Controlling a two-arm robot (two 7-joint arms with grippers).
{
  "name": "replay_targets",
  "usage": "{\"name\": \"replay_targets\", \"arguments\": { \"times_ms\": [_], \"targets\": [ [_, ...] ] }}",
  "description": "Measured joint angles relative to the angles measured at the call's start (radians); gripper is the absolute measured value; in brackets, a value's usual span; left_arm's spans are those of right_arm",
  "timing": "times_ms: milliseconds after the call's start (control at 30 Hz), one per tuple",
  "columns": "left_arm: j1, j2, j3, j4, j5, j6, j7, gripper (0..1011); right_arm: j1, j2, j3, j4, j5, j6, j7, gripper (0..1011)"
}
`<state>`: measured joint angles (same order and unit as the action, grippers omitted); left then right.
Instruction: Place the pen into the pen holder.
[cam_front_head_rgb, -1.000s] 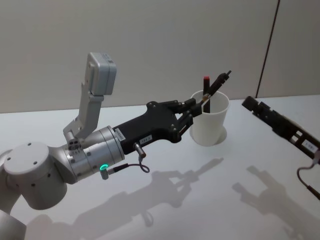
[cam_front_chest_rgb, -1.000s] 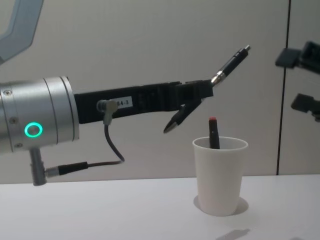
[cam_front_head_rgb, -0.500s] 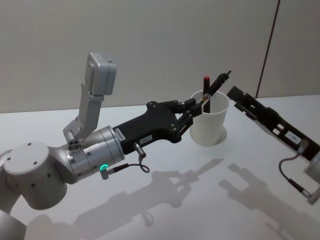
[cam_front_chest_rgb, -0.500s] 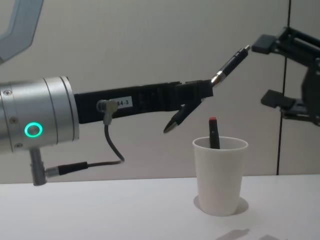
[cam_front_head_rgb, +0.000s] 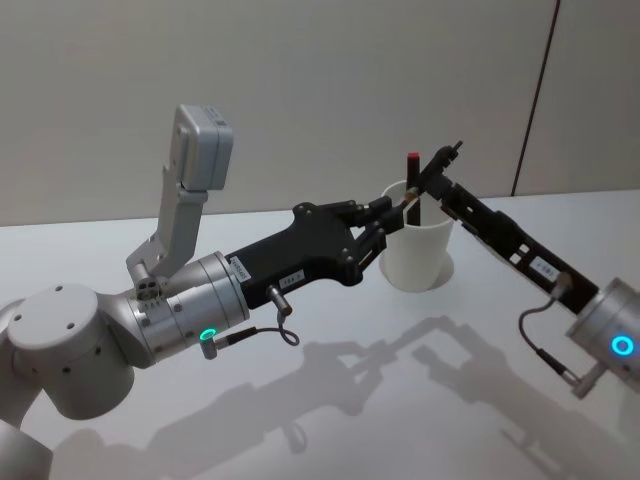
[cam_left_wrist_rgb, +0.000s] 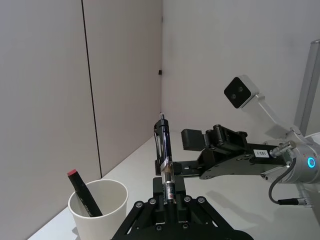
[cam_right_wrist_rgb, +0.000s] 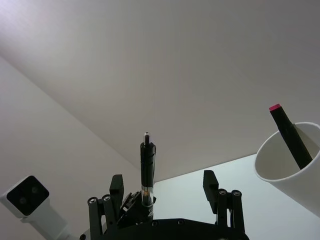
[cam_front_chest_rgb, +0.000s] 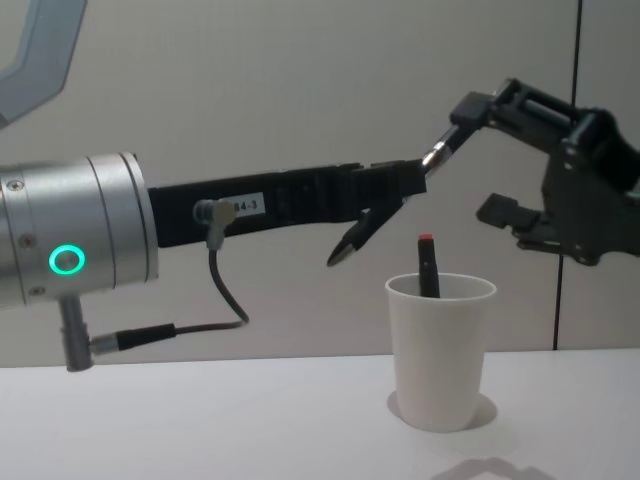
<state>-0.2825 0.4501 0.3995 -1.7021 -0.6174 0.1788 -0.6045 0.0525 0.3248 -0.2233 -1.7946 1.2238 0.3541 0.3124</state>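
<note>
My right gripper grabs the pen by its upper clip end (cam_front_chest_rgb: 459, 134) next. My closed left gripper covers the pen's middle, and its pointed end hangs below.
My left gripper (cam_front_chest_rgb: 400, 181) is shut on a black pen (cam_front_chest_rgb: 437, 152), held tilted above and just left of the pen holder (cam_front_chest_rgb: 440, 350), a white paper cup on the table. A red-capped black marker (cam_front_chest_rgb: 427, 266) stands inside the cup. My right gripper (cam_front_chest_rgb: 487, 158) is open, one finger above and one below the pen's upper end. In the right wrist view the pen (cam_right_wrist_rgb: 147, 170) rises between the open fingers (cam_right_wrist_rgb: 210, 182), with a gap on both sides. The left wrist view shows the pen (cam_left_wrist_rgb: 164, 155), the cup (cam_left_wrist_rgb: 97, 210) and the right gripper (cam_left_wrist_rgb: 176, 152) beyond it.
The white table (cam_front_head_rgb: 330, 400) stretches in front of the cup, crossed by the arms' shadows. A plain wall (cam_front_head_rgb: 300, 90) with a dark vertical seam stands close behind the cup. The left arm's wrist camera (cam_front_head_rgb: 200, 150) sticks up over the left forearm.
My right gripper has swung in from the right and now has its open fingers around the pen's upper end. The left arm, pen and cup have not moved.
</note>
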Motion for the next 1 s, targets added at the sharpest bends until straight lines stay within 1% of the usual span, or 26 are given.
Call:
{"name": "replay_targets", "arguments": {
  "times_ms": [233,400,700,1000],
  "targets": [
    [0.000,0.000,0.000,0.000,0.000,0.000,0.000,128,0.018,-0.023,-0.024,0.024,-0.025,-0.031,0.012,1001],
    [0.000,0.000,0.000,0.000,0.000,0.000,0.000,128,0.024,-0.033,-0.035,0.031,-0.032,-0.049,0.017,1001],
    [0.000,0.000,0.000,0.000,0.000,0.000,0.000,128,0.026,-0.044,-0.050,0.034,-0.030,-0.082,0.016,1001],
    [0.000,0.000,0.000,0.000,0.000,0.000,0.000,127,0.019,-0.048,-0.059,0.023,-0.015,-0.120,-0.010,1001]
  ]
}}
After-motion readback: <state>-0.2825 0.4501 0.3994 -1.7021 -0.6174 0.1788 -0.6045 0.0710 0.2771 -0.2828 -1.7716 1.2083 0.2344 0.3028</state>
